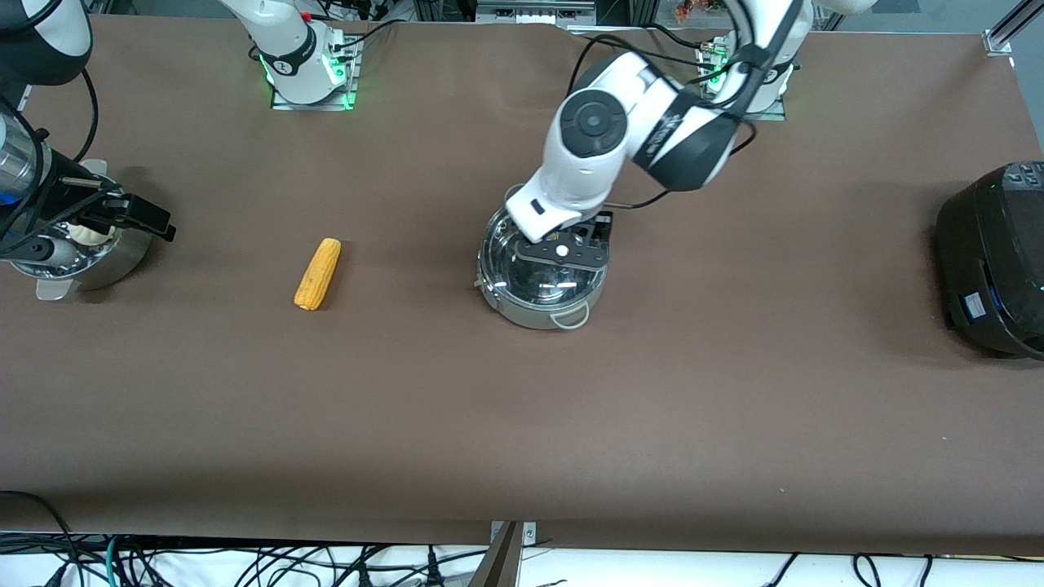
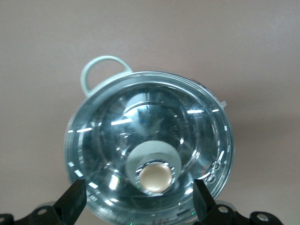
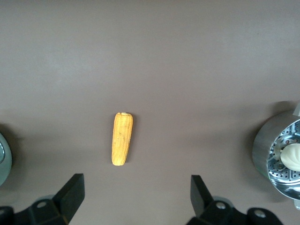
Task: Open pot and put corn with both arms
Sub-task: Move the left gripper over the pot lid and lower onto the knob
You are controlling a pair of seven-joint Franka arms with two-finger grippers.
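Note:
My left gripper's fingers are still above and short of the lid's knob, so closing now would miss. My left gripper should first lower about 5 cm to it, then close.
The steel pot (image 1: pixel 542 281) stands mid-table with its glass lid (image 2: pixel 145 140) on, and the brass-coloured knob (image 2: pixel 155 177) sits at the lid's centre. My left gripper (image 1: pixel 565 251) hangs just above the lid, open. In the left wrist view the left gripper (image 2: pixel 139 204) has one finger on each side of the knob, well apart from it. The yellow-orange corn (image 1: pixel 318 274) lies on the table, toward the right arm's end from the pot. My right gripper (image 1: pixel 137 215) hangs open over the table. In the right wrist view the right gripper (image 3: pixel 136 194) holds nothing, and the corn (image 3: pixel 122 138) lies apart from it.
A steel steamer bowl (image 1: pixel 114 257) with a white bun (image 3: pixel 291 157) stands at the right arm's end of the table. A large black rice cooker (image 1: pixel 999 261) stands at the left arm's end. Brown table (image 1: pixel 522 424) stretches toward the front camera.

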